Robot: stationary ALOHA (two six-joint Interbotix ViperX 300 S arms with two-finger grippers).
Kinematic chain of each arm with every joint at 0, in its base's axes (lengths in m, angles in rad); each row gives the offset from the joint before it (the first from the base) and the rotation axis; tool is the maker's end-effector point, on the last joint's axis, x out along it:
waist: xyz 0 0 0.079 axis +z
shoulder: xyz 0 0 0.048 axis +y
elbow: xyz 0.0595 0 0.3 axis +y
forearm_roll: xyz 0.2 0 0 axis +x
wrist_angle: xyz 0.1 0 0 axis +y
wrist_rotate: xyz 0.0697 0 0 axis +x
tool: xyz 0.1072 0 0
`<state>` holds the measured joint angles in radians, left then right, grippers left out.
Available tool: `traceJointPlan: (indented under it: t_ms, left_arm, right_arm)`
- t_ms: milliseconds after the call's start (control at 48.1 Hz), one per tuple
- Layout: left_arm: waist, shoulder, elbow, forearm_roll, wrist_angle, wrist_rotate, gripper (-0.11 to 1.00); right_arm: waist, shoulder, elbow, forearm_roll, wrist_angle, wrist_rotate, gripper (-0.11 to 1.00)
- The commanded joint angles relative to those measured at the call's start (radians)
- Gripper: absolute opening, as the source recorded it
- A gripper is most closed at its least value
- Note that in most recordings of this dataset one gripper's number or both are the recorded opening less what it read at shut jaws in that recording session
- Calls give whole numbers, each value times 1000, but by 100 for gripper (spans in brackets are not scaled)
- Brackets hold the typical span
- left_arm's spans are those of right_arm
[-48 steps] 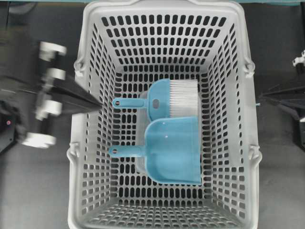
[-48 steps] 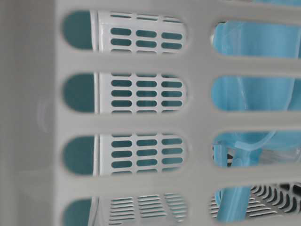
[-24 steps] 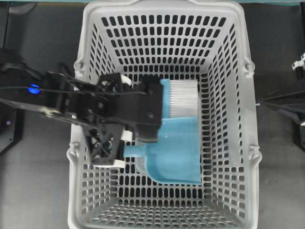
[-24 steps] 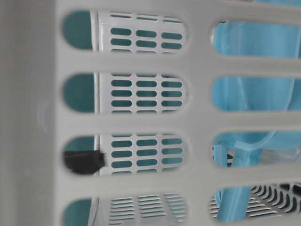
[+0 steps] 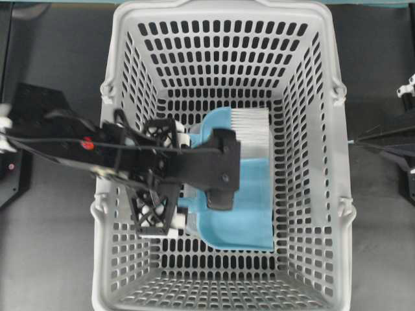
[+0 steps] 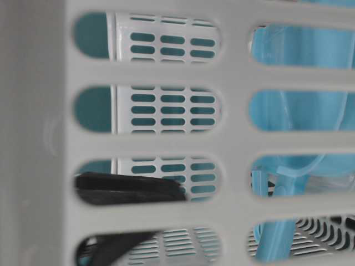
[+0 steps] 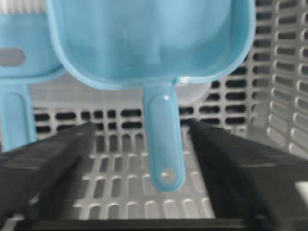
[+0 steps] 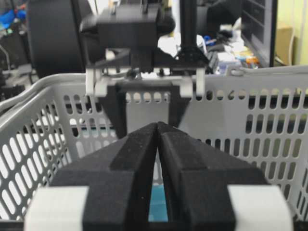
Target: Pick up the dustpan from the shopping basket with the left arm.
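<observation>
Next, my left gripper grabs the dustpan by its narrow handle (image 7: 164,137), which fits between both fingers, while the wide scoop spreads past them.
The teal-blue dustpan (image 5: 245,210) lies on a clear plastic container in the light-grey shopping basket (image 5: 220,9), mouth to the right. In the overhead view my left arm hides its handle. My left gripper (image 5: 172,175) is inside the basket and open. In the left wrist view the gripper (image 7: 140,126) has one black finger on each side of the dustpan's thin handle (image 7: 163,144), with gaps on both sides. The scoop (image 7: 149,43) lies just ahead. My right gripper (image 8: 158,126) is shut and empty, outside the basket's right wall (image 5: 355,138).
A teal hand brush with white bristles (image 5: 249,126) lies beside the dustpan, touching its far edge; its handle (image 7: 17,115) is outside my left finger. In the table-level view the slotted basket wall (image 6: 233,138) fills the frame, with a black gripper part (image 6: 127,189) behind it.
My left arm swung in over the basket's left wall, then moved right and down, so its open fingers now straddle the dustpan's handle. The dustpan, the brush and the right arm have not moved.
</observation>
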<state>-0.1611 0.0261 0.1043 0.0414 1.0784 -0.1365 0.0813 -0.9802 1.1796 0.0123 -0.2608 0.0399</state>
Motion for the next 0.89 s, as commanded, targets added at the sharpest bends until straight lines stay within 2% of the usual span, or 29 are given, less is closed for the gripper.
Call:
traceJointPlan:
  t_ms: [0, 83, 270, 541, 603, 645, 811, 874]
  left_arm:
    - [-21, 11, -8, 3, 2, -2, 86]
    - [-28, 37, -2, 3, 3, -6, 91]
    - [-31, 80, 14, 2, 2, -15, 90]
    - [-32, 98, 87, 2, -5, -18, 86]
    - [-31, 94, 91, 3, -12, -15, 81]
    - [-31, 94, 87, 3, -8, -14, 73]
    - [-32, 67, 55, 2, 3, -3, 27]
    - [-31, 52, 35, 3, 5, -2, 28]
  right_arm:
    - [6, 5, -15, 3, -5, 2, 0]
    - [12, 6, -14, 3, -5, 2, 0]
    - [14, 6, -12, 3, -5, 2, 0]
    - [15, 6, -9, 2, 2, 2, 0]
    - [17, 6, -9, 3, 8, 2, 0]
    - [15, 6, -9, 2, 12, 2, 0]
    - [18, 6, -9, 3, 23, 3, 0]
    - [18, 6, -9, 3, 23, 3, 0]
